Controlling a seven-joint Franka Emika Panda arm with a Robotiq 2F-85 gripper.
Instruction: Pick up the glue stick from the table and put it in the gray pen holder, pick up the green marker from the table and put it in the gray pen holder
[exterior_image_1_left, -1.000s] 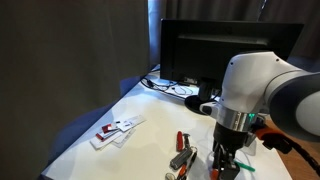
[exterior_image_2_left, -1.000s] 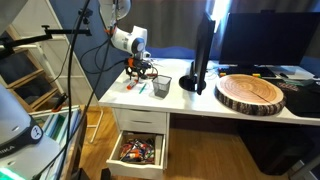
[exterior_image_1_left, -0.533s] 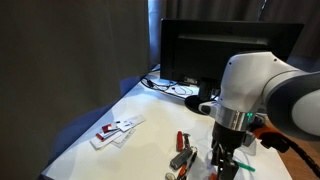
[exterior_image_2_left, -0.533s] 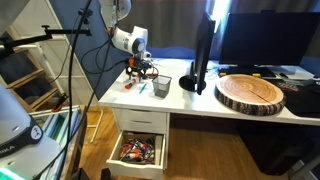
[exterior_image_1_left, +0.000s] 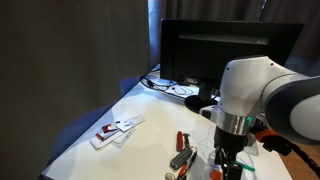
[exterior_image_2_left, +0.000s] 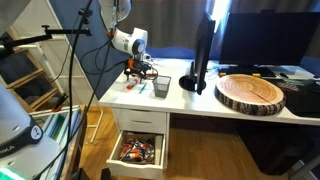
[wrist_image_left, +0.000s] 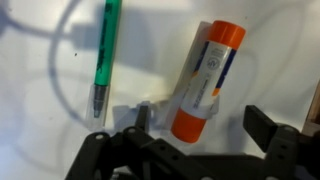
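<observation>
I need to close my gripper on the glue stick now. Its orange near end is between my fingers, so my gripper would hold it.
The wrist view looks down on the white table (wrist_image_left: 40, 120). The glue stick (wrist_image_left: 205, 80), orange with a white label, lies flat there. My gripper (wrist_image_left: 200, 125) is open, one finger on each side of the stick's near end, and I cannot tell if either touches it. To its left lies the green marker (wrist_image_left: 105, 55), on the table and outside the jaws. In both exterior views the gripper (exterior_image_1_left: 228, 158) (exterior_image_2_left: 138, 70) hangs low over the table's end. The gray pen holder (exterior_image_2_left: 161, 87) stands just beside it. An orange spot by the fingers may be the glue stick (exterior_image_1_left: 216, 174).
A red-and-black tool (exterior_image_1_left: 182, 150) lies close beside the gripper. Several white cards (exterior_image_1_left: 115, 130) lie further off. A black monitor (exterior_image_1_left: 220, 50) with its stand (exterior_image_2_left: 197, 70) rises behind, cables at its foot. A round wood slab (exterior_image_2_left: 252, 92) sits further along. A drawer (exterior_image_2_left: 138, 150) hangs open below.
The gripper's fingers have stayed open. The arm has barely moved over the table's end.
</observation>
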